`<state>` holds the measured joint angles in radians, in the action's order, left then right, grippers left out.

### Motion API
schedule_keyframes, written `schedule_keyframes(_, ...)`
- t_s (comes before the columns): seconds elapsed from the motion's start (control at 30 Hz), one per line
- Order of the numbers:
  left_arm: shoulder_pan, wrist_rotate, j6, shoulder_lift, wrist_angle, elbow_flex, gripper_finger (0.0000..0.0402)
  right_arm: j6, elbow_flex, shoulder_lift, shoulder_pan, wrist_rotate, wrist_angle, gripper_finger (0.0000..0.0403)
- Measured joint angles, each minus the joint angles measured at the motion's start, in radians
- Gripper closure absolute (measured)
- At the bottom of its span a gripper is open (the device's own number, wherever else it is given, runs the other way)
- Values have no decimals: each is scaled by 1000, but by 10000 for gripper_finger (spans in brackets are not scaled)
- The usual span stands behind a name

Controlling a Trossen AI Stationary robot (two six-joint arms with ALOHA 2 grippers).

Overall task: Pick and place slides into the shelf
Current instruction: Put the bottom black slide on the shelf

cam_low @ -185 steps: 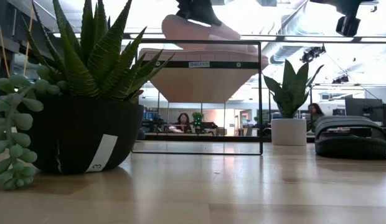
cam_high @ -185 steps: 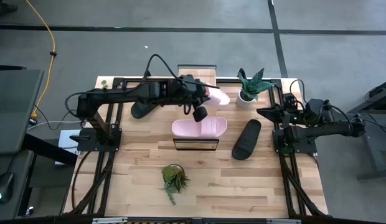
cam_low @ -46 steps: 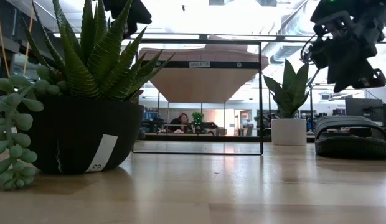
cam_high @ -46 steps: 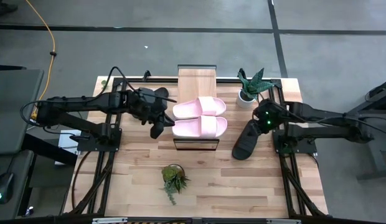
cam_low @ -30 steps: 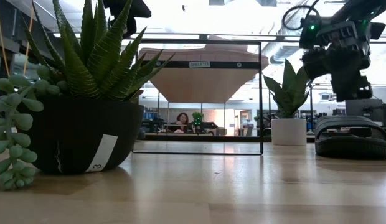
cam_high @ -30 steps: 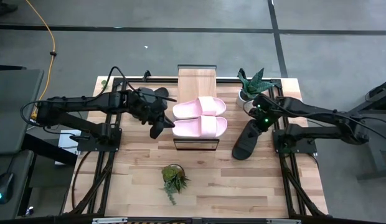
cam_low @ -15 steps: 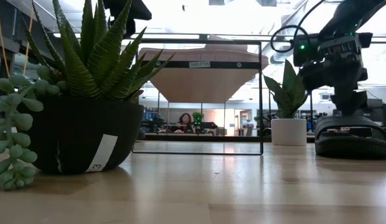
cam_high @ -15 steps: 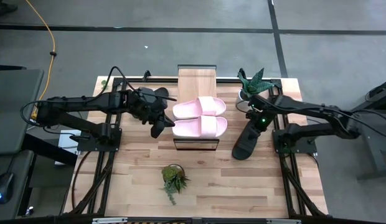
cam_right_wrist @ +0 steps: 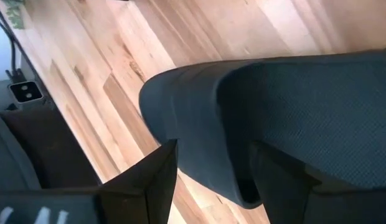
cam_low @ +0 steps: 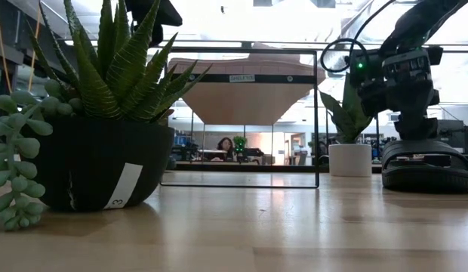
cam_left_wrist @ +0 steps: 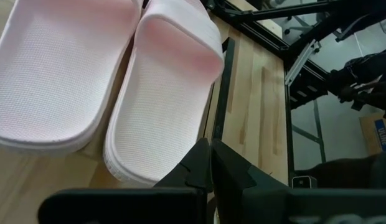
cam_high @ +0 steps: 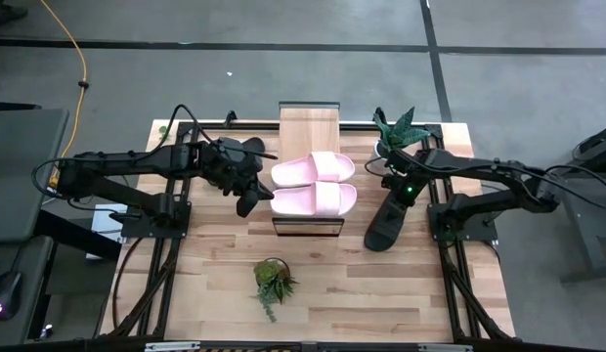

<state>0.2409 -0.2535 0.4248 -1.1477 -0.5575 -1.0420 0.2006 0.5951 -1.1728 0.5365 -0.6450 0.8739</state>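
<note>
The right gripper takes hold of the black slide by its strap next, to place it on the shelf [cam_high: 309, 125] beside the pink slides.
Two pale pink slides [cam_high: 315, 168] [cam_high: 315, 200] lie side by side on the light-wood shelf [cam_high: 309, 125]; both also show in the left wrist view [cam_left_wrist: 62, 74] [cam_left_wrist: 162, 106]. My left gripper [cam_high: 246, 203] hangs shut just left of them, touching nothing. One black slide [cam_high: 386, 223] rests sole-down on the table right of the shelf. My right gripper [cam_high: 398, 193] is open, low over that slide's far end. In the right wrist view its fingers stand astride the strap [cam_right_wrist: 193, 124]. The other black slide does not show plainly. My right gripper comes from above, pointing down at the black slide's strap [cam_right_wrist: 208, 143]. One finger [cam_right_wrist: 146, 183] is outside the slide's side, the other [cam_right_wrist: 280, 180] over the footbed by the strap's opening. I cannot tell whether either touches it. The slide lies flat on the table.
A dark-potted plant [cam_high: 272, 282] stands near the table's near edge, filling the low view's left [cam_low: 90, 136]. A white-potted plant [cam_high: 393, 139] stands far right, close behind my right gripper. The shelf's black frame [cam_high: 308, 228] stands between the arms.
My right gripper has moved a little toward the table's left and come down from above the black slide until its open fingers reach the strap. The slide has stayed where it was.
</note>
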Motion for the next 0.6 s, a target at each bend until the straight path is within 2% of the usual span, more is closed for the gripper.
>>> schedule_keyframes(0.2, 0, -2, 0, 0, -1, 0, 396, -3, -26, 1, -1, -66, -26, 214)
schedule_keyframes(0.6, 0, -5, -3, 0, -30, 0, 396, 68, -66, 1, -43, -64, -98, 222)
